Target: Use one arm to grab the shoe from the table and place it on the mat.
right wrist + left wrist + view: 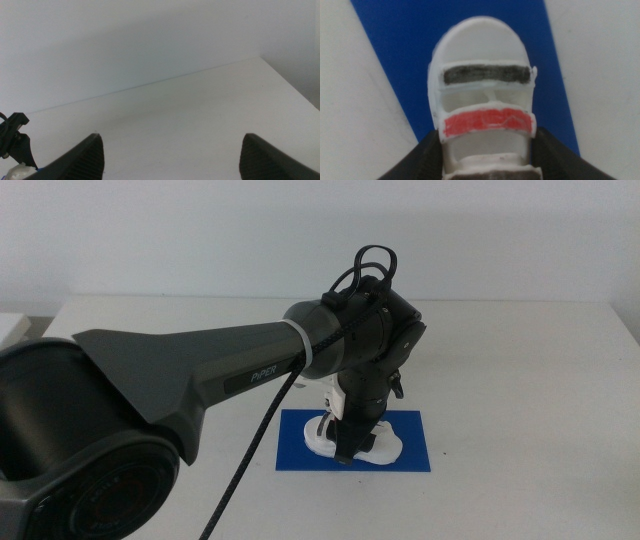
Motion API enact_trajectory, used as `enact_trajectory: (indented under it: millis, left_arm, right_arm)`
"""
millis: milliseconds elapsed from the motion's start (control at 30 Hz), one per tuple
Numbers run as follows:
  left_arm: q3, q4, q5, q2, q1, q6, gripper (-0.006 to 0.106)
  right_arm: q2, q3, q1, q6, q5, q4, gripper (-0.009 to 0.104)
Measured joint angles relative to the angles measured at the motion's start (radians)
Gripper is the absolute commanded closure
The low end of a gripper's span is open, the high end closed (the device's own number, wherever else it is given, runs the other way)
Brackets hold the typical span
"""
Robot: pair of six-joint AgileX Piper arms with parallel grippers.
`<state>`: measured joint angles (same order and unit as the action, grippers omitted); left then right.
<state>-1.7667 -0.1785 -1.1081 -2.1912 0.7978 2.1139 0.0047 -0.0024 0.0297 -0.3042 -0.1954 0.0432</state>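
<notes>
My left gripper holds the white shoe with its sole over the blue mat and should open now, as the shoe would stand in place.
The left arm reaches in from the left to above the deep blue mat. Its gripper points down and is shut on the small white shoe, which is over the middle of the mat. In the left wrist view the jaws press both sides of the shoe at its middle, with the black and red straps ahead of them and the mat beneath. I cannot tell if the sole touches the mat. The right gripper is open and empty over bare table, out of the middle view.
The white table spreads around the mat on all sides, with its far edge against a white wall. A pale object lies at the table's far left edge. The left arm's thick body covers the near left of the middle view.
</notes>
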Motion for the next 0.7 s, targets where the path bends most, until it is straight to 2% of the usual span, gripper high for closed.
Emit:
enact_trajectory:
  millis: [133, 167, 200, 333, 400, 567, 700]
  left_arm:
    - [0.000, 0.004, 0.004, -0.004, 0.000, 0.000, 0.093]
    - [0.000, 0.006, 0.004, -0.004, 0.000, 0.000, 0.081]
    - [0.000, 0.008, 0.004, -0.004, 0.000, 0.000, 0.057]
    - [0.000, 0.027, 0.006, -0.005, -0.001, 0.000, 0.019]
    - [0.000, 0.035, 0.008, -0.007, -0.001, 0.000, 0.006]
    - [0.003, 0.061, -0.035, 0.017, -0.001, 0.000, 0.007]
    - [0.007, 0.075, -0.086, 0.180, -0.001, -0.094, 0.007]
  right_arm:
    - [0.000, 0.000, 0.000, 0.000, 0.000, 0.000, 0.016]
    - [0.000, 0.000, 0.000, 0.000, 0.000, 0.000, 0.016]
    - [0.000, 0.000, 0.000, 0.000, 0.000, 0.000, 0.016]
    - [0.000, 0.000, 0.000, 0.000, 0.000, 0.000, 0.016]
    - [0.000, 0.000, 0.000, 0.000, 0.000, 0.000, 0.016]
    - [0.000, 0.000, 0.000, 0.000, 0.000, 0.000, 0.016]
    - [0.000, 0.000, 0.000, 0.000, 0.000, 0.000, 0.016]
